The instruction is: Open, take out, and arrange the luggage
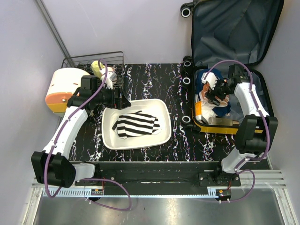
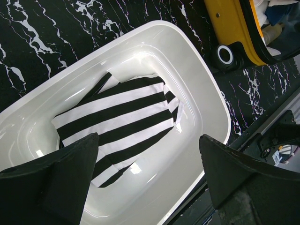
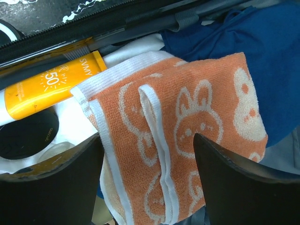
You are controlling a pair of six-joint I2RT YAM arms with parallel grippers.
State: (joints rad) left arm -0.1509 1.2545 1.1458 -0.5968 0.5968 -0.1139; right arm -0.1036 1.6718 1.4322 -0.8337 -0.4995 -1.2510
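Observation:
The towel should go in the tray point(image 2: 206, 93) still folded, so next I need to grab it with my right gripper by its white edges, across its folded layers.
The yellow suitcase point(image 1: 213, 125) lies open at the right, its grey-lined lid point(image 1: 234, 28) standing up behind. Its yellow rim and a wheel show in the left wrist view point(image 2: 234, 28). Inside it are an orange bunny-print towel point(image 3: 187, 122), a blue garment point(image 3: 262, 51), an orange sunscreen tube point(image 3: 47, 86) and a black round cap point(image 3: 26, 133). My right gripper point(image 1: 216, 91) is inside the suitcase, open, its fingers point(image 3: 234, 178) on either side of the towel point(image 3: 147, 183). My left gripper point(image 1: 123, 99) is open and empty point(image 2: 150, 178) above the white tray point(image 2: 206, 93), which holds a folded black-and-white striped cloth point(image 2: 117, 117).
A cream-and-orange round container point(image 1: 63, 89) stands at the far left, with a wire basket point(image 1: 112, 58) behind it holding a small yellow item. The tray point(image 1: 110, 140) sits mid-table on the black marbled top point(image 1: 164, 79). Walls close in on both sides.

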